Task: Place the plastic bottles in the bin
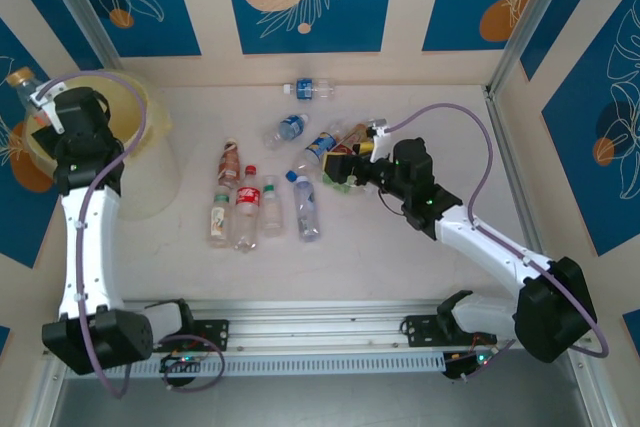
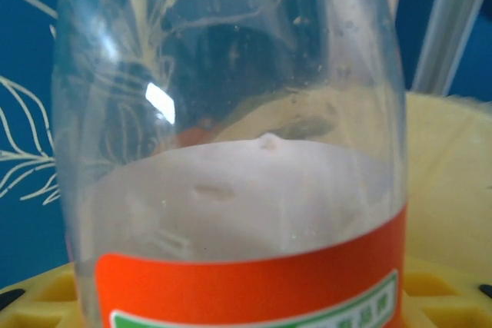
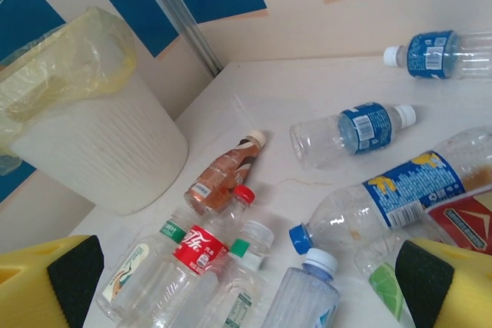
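Note:
My left gripper should stay closed until I lower the bottle about 6 cm into the bin. The end of the bottle with the cap still sticks out past the bin's rim toward the wall panel.
My left gripper [image 1: 40, 105] is shut on a clear plastic bottle [image 2: 231, 190] with an orange label. It holds the bottle over the left rim of the pale-yellow bin [image 1: 120, 152], whose rim [image 2: 450, 159] shows behind the bottle. Several plastic bottles lie on the table, among them a red-labelled one [image 1: 247, 207], a brown one [image 1: 230, 159] and a blue-labelled one [image 1: 288, 129]. My right gripper [image 1: 340, 162] hangs open above the right cluster. Its yellow fingers [image 3: 65, 278] frame the red-labelled bottle [image 3: 196, 247] and a blue-capped bottle [image 3: 400, 197], touching neither.
One blue-labelled bottle [image 1: 310, 89] lies apart near the back wall. A metal post [image 1: 520, 27] and the wall panels close off the right side. The bin [image 3: 92, 136], with its clear liner, stands in the far left corner.

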`<state>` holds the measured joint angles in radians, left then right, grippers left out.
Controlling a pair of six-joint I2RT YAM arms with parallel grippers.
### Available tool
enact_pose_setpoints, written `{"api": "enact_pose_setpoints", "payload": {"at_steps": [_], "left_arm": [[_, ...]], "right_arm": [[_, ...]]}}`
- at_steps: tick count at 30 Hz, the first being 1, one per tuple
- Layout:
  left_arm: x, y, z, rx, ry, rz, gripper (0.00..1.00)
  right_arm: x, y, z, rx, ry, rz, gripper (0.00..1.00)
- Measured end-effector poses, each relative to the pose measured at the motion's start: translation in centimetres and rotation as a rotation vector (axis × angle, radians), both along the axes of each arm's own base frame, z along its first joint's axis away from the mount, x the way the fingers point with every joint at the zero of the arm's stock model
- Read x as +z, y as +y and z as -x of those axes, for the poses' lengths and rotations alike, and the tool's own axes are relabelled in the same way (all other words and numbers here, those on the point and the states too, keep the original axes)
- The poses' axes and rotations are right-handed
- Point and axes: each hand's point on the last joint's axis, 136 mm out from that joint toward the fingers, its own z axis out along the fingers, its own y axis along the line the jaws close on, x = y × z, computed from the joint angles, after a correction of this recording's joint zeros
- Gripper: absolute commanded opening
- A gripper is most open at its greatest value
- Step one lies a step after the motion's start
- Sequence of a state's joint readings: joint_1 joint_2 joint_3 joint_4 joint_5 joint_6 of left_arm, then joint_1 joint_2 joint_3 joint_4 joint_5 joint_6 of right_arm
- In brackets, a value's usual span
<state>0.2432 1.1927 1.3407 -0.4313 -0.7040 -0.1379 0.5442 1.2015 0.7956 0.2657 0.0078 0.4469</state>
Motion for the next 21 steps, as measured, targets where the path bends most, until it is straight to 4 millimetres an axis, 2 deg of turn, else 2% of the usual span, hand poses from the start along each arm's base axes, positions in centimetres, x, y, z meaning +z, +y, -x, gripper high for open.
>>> {"api": "enact_pose_setpoints", "payload": {"at_steps": [3, 7, 12, 18, 21], "left_arm": [[-2.0, 2.5, -0.1, 0.069, 0.055, 0.017, 0.08], [-3.9, 5.0, 0.0, 0.132, 0.094, 0.042, 0.27], [-4.9, 5.4, -0.3, 0.138, 0.112, 0.056, 0.61], [-6.1, 5.5, -0.7, 0.136, 0.141, 0.082, 0.84], [-6.0, 5.7, -1.0, 0.140, 0.150, 0.095, 0.89]], "right_arm": [[0.4, 0.4, -0.1, 0.014, -0.004, -0.006, 0.99], [0.9, 0.7, 0.0, 0.033, -0.006, -0.018, 1.00], [1.1, 0.8, 0.1, 0.039, -0.005, -0.028, 1.00], [1.0, 0.8, 0.1, 0.038, 0.004, -0.026, 1.00], [0.8, 0.7, 0.1, 0.038, 0.012, -0.022, 1.00]]}}
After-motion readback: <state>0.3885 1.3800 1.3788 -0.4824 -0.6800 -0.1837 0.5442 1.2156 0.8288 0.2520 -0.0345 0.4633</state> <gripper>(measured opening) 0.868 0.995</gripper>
